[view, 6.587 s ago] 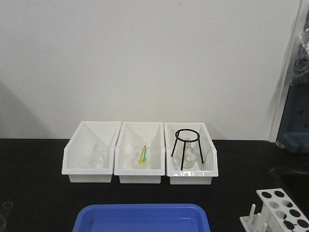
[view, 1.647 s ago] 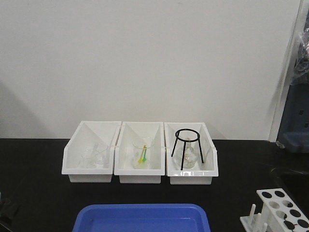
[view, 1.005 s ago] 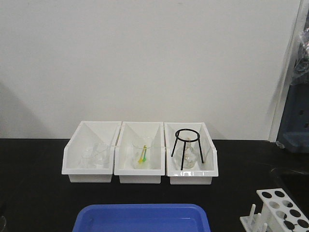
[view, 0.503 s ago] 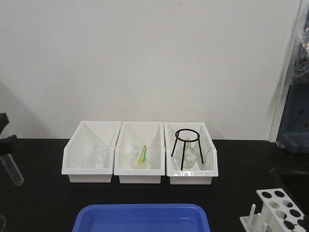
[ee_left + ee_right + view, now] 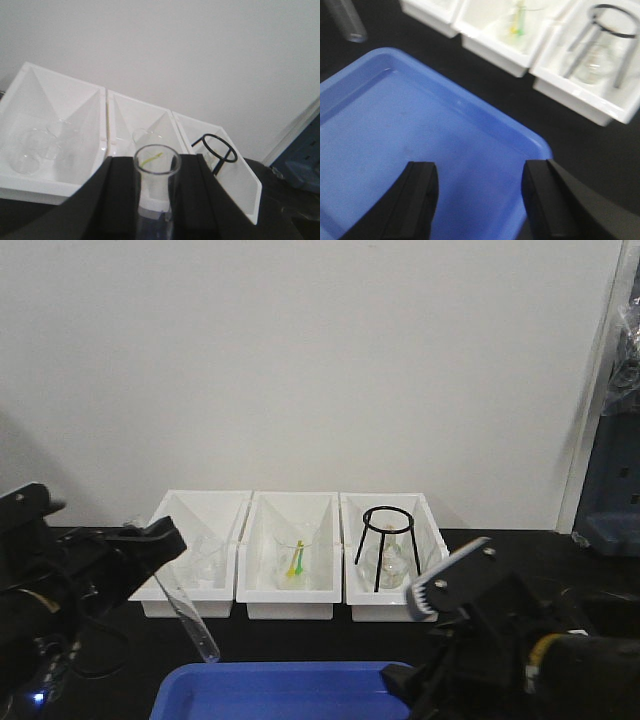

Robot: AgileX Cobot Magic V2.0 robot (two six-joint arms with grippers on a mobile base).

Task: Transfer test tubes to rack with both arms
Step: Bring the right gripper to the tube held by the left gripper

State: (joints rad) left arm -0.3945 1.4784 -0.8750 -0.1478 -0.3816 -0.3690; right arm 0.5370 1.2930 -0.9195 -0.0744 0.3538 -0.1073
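Next, my right gripper should grab the test tube's round-bottomed lower part (image 5: 196, 630), below the test tube's open rim, to carry it upright to the rack.
My left gripper (image 5: 165, 545) is shut on a clear test tube (image 5: 195, 618) and holds it tilted in the air, round bottom down, just above the left rim of the blue tray (image 5: 280, 685). In the left wrist view the tube's open rim (image 5: 156, 160) sits pinched between the two black fingers (image 5: 117, 195). My right gripper (image 5: 479, 175) is open and empty, hovering over the blue tray (image 5: 395, 130). The tube's round end (image 5: 347, 22) shows at that view's top left. My right arm (image 5: 500, 640) fills the lower right and hides the rack.
Three white bins (image 5: 190, 605) stand in a row at the back. They hold beakers, a flask and a black ring tripod (image 5: 385, 540). The black tabletop (image 5: 90, 560) runs to the white wall. A dark blue object (image 5: 610, 490) stands at the far right.
Both arms have come into the front view. The left one rose from the lower left and carried the tube rightward toward the tray. The right arm now covers the rack.
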